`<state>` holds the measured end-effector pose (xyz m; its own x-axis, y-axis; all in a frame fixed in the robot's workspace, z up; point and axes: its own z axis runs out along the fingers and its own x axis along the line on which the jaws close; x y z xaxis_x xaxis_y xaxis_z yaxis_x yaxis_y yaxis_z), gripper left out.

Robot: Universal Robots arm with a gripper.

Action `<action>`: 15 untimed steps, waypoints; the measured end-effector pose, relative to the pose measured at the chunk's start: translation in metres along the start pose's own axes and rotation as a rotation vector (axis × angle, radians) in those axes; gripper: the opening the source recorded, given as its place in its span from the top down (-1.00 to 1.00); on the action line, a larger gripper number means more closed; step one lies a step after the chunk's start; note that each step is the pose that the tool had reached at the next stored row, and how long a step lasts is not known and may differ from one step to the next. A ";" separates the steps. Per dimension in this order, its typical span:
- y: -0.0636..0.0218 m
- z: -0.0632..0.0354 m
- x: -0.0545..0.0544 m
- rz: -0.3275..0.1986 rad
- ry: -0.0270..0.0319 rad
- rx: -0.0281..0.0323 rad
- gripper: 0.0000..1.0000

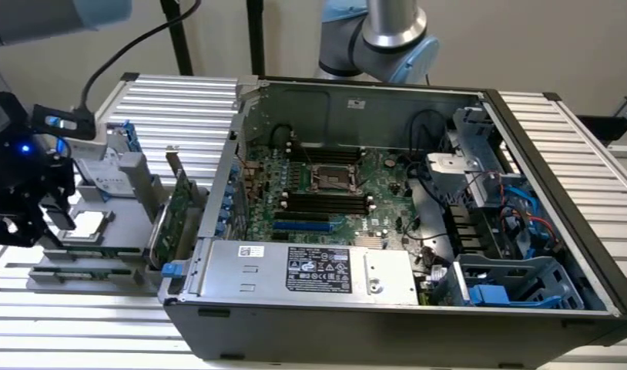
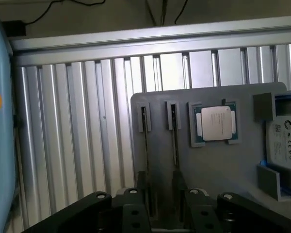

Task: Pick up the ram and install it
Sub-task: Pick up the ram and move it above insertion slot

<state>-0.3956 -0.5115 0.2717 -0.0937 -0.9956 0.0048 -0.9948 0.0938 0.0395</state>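
Observation:
The holder's slotted posts hold both ends of the ram, so I should next grab the ram by the middle of its exposed top edge (image 1: 85,270).
Two ram sticks (image 2: 145,141) (image 2: 174,145) stand on edge in narrow slots of a grey parts holder (image 2: 223,170). From the side they show as thin green strips (image 1: 82,271) (image 1: 88,248) at the exterior view's left. My black gripper (image 1: 31,227) hangs just above that end of the holder. In the wrist view the gripper (image 2: 160,194) is open, with one finger (image 2: 141,180) over the first stick and the other over the second, holding nothing. The black memory slots (image 1: 324,204) lie on the motherboard inside the open computer case (image 1: 560,131).
A processor chip (image 2: 216,124) and a drive (image 2: 283,145) sit on the same holder. A tall green expansion card (image 1: 180,208) stands on the holder, at the edge nearest the case. The power supply (image 1: 303,270) fills the case's near side. Ribbed aluminium tabletop (image 2: 77,126) surrounds everything.

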 end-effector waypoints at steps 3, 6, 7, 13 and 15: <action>-0.0024 0.0054 0.001 -0.014 0.0006 0.0000 -1.00; -0.0047 0.0107 0.002 -0.032 0.0014 0.0001 -1.00; -0.0055 0.0125 0.002 -0.037 0.0016 0.0001 -1.00; -0.0084 0.0232 0.006 -0.067 0.0030 0.0000 -1.00; -0.0089 0.0270 0.008 -0.073 0.0030 0.0003 -1.00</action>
<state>-0.3886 -0.5205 0.2444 -0.0210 -0.9998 0.0050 -0.9990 0.0212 0.0396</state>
